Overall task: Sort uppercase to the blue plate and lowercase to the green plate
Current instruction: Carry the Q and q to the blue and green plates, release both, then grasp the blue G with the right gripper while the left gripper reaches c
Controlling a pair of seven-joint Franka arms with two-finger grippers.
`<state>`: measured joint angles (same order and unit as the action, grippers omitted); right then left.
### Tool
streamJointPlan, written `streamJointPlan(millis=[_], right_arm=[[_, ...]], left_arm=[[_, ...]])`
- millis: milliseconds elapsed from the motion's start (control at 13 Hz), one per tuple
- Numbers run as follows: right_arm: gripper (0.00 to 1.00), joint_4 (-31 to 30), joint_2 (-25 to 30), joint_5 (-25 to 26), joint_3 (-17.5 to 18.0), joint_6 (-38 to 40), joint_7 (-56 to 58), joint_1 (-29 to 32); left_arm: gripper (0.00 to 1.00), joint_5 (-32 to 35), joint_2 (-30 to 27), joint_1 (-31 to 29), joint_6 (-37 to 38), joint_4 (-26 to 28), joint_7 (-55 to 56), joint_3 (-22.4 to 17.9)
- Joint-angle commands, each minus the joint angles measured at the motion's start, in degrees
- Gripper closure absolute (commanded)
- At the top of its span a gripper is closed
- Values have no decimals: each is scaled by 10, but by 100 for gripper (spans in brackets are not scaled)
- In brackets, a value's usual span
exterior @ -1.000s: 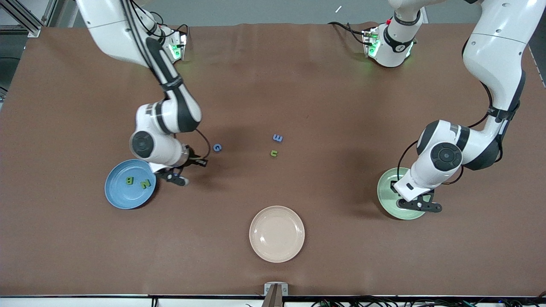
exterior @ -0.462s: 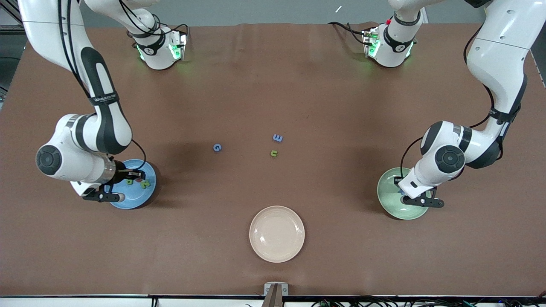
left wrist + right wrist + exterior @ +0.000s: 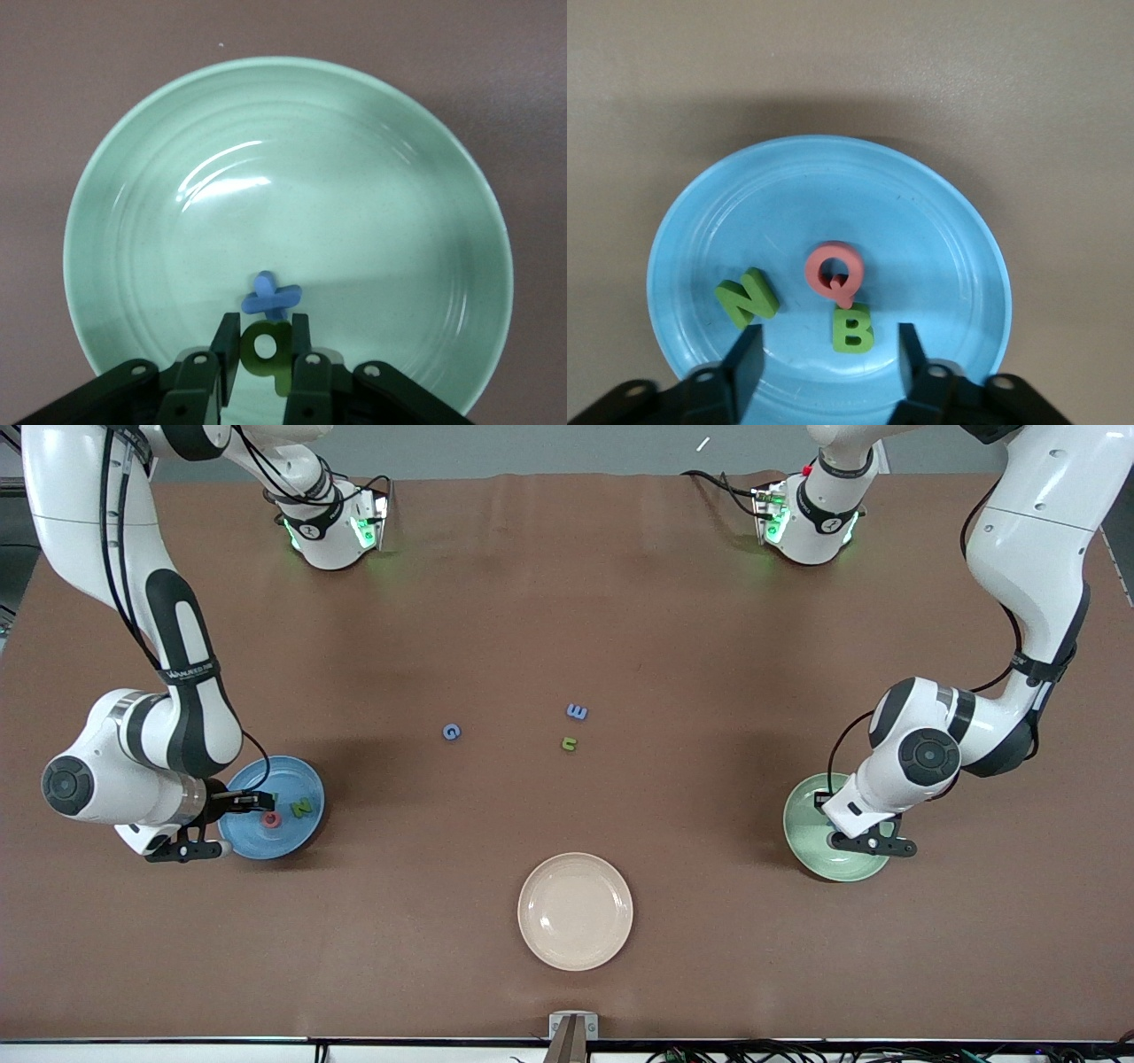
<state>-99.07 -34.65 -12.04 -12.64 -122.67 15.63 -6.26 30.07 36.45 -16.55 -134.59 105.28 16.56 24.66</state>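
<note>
The green q is low inside the green plate beside the x in the left wrist view, so the robot's left gripper needs to open.
The blue plate [image 3: 297, 834] [image 3: 908, 208] lies toward the right arm's end of the table. In it are a green N [image 3: 748, 297], a coral Q [image 3: 834, 270] and a green B [image 3: 852, 329]. My right gripper [image 3: 829, 356] hangs open over the plate's rim with nothing between its fingers. The green plate [image 3: 802, 828] [image 3: 354, 177] lies toward the left arm's end and holds a blue x [image 3: 271, 297]. My left gripper [image 3: 264, 332] is shut on a green q [image 3: 266, 348], low over that plate beside the x. A blue G [image 3: 451, 732], a blue m [image 3: 576, 711] and a green u [image 3: 568, 743] lie mid-table.
A cream plate [image 3: 575, 911] sits nearer the front camera than the loose letters, midway between the two arms. Both arm bases stand along the table's back edge. Brown tabletop lies between the plates.
My right arm swung from beside the blue plate to over it. Its jaws opened and the coral Q now lies in the plate. The left arm has hardly moved.
</note>
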Motion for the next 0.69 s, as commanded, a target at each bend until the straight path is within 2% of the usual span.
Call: streamJointPlan(millis=[0, 154, 231, 308, 462, 615], right_arm=[[10, 5, 4, 1, 10, 29, -12, -6], [10, 5, 18, -3, 14, 72, -95, -35], [10, 0, 27, -4, 14, 86, -140, -56], [10, -9, 34, -10, 15, 88, -169, -69], [10, -37, 46, -68, 17, 88, -198, -100], [10, -57, 51, -92, 17, 84, -261, -131]], left_arm=[[57, 12, 13, 0, -2, -14, 2, 3], [6, 13, 14, -1, -3, -20, 1, 3], [0, 13, 14, -1, -3, -19, 1, 3], [0, 13, 13, -1, -2, -20, 1, 3], [0, 11, 5, 3, -1, -23, 8, 11], [0, 3, -12, 3, 10, -21, 28, 48]])
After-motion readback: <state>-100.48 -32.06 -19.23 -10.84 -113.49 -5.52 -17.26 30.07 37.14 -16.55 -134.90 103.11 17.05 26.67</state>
